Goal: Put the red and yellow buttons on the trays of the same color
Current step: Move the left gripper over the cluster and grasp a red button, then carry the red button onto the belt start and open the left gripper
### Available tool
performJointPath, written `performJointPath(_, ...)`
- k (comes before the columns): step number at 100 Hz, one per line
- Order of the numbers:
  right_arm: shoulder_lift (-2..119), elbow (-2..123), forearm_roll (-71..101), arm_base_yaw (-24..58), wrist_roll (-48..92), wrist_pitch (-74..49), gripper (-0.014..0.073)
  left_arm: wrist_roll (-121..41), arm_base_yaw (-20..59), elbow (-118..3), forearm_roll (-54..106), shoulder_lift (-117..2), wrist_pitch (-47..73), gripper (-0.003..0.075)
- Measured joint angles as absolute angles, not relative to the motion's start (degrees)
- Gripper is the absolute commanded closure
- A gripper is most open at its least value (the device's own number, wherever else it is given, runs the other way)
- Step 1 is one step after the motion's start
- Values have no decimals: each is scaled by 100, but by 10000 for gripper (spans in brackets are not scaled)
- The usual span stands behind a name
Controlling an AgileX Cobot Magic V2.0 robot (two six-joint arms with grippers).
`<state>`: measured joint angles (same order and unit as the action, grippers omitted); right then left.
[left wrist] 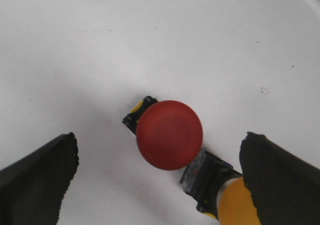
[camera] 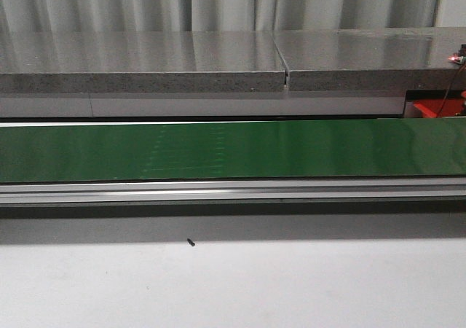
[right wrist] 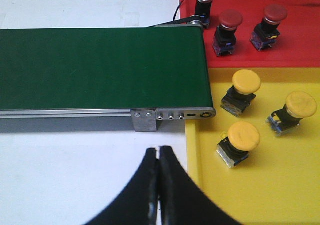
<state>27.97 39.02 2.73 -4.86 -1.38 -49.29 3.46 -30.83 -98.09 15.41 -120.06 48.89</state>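
Observation:
My left gripper's fingers are still above the red button's cap, so my left gripper lowers first, then closes on the red button.
In the left wrist view a red button (left wrist: pixel 170 134) stands cap-up on the white table, between the fingers of my open left gripper (left wrist: pixel 159 160). A yellow button (left wrist: pixel 235 202) lies beside it, against the one finger (left wrist: pixel 280 180). In the right wrist view my right gripper (right wrist: pixel 159 157) is shut and empty over the white table, just beside the yellow tray (right wrist: pixel 260 195). That tray holds three yellow buttons (right wrist: pixel 239 142). The red tray (right wrist: pixel 300 45) beyond it holds three red buttons (right wrist: pixel 227 31). Neither gripper shows in the front view.
A green conveyor belt (camera: pixel 233 149) runs across the front view, with a grey ledge (camera: pixel 145 62) behind it. Its end with a metal bracket (right wrist: pixel 145 120) reaches the trays in the right wrist view. A small dark speck (camera: pixel 191 243) lies on the white table.

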Motion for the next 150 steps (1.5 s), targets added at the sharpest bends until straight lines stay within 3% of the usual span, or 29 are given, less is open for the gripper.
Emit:
performJointPath(34,2797,3902,273,-486,-138,-4929,661,406,-3083,-9818,1754,-12366,4330,99)
performJointPath(58,2797,3902,273,-486,-150,-4929,661,406,-3083,-9832,2006,-12555,4212,380)
performJointPath(80,2797,3902,273,-486,-150,-4929,661,406,-3083,-9832,2017,-12568,4270,513)
performJointPath(125,2797,3902,273,-486,-150,-4929,661,-43,-3244,-9791,1491,-11198,5050,535)
performJointPath(150,2797,3902,273,-486,-150,-4929,661,-455,-3230,-9029,1413,-9950,5192,535)
